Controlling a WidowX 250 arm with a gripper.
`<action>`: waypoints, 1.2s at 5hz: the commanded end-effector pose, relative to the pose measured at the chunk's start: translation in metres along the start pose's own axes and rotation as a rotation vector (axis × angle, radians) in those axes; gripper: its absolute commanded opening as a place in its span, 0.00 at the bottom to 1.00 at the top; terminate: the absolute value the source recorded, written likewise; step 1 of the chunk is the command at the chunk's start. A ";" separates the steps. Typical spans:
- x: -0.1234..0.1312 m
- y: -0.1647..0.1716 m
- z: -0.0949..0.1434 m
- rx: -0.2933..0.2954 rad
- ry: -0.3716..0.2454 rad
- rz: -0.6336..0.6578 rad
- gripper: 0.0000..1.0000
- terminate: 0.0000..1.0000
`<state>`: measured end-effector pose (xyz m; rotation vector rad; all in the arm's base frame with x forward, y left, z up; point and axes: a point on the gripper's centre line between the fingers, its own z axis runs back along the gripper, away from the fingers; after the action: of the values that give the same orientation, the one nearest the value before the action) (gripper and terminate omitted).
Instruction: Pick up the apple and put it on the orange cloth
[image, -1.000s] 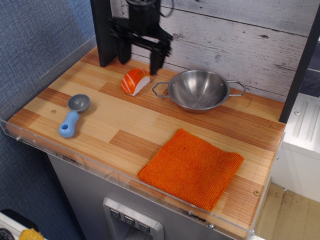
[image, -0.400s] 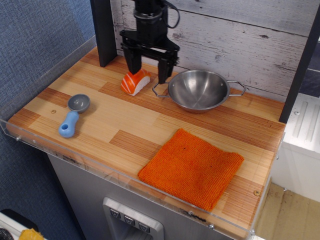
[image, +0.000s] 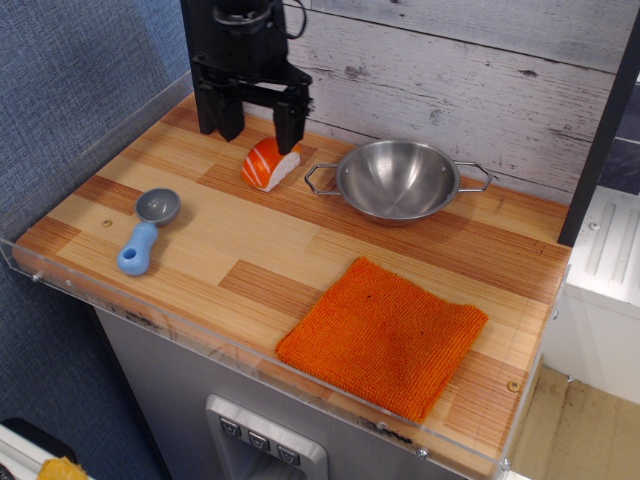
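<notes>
Next, my gripper grabs the sushi toy by its orange striped body to set the toy on the orange cloth.
The sushi, a small salmon-sushi-like toy with an orange striped top and white base, lies on the wooden counter at the back left. My black gripper is open and hangs just behind and above it, its right finger close over the toy's back edge and its left finger further left. The fingers do not hold the toy. The orange cloth, square and knitted, lies flat near the front edge, right of centre, with nothing on it.
A steel bowl with two wire handles stands right of the toy. A blue-handled grey scoop lies at the left. A dark post and the plank wall are right behind the gripper. A clear rim edges the counter.
The gripper has shifted left from above the gap between toy and bowl, so that it now sits behind the toy's left side. The toy, bowl, scoop and cloth have not moved.
</notes>
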<state>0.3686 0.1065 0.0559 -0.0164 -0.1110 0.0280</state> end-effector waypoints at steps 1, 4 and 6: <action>0.007 0.000 -0.006 0.012 -0.039 0.000 1.00 0.00; -0.002 -0.029 -0.036 0.045 -0.009 -0.042 1.00 0.00; -0.009 -0.025 -0.011 0.032 -0.059 -0.017 0.00 0.00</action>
<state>0.3555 0.0726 0.0190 -0.0087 -0.0899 0.0108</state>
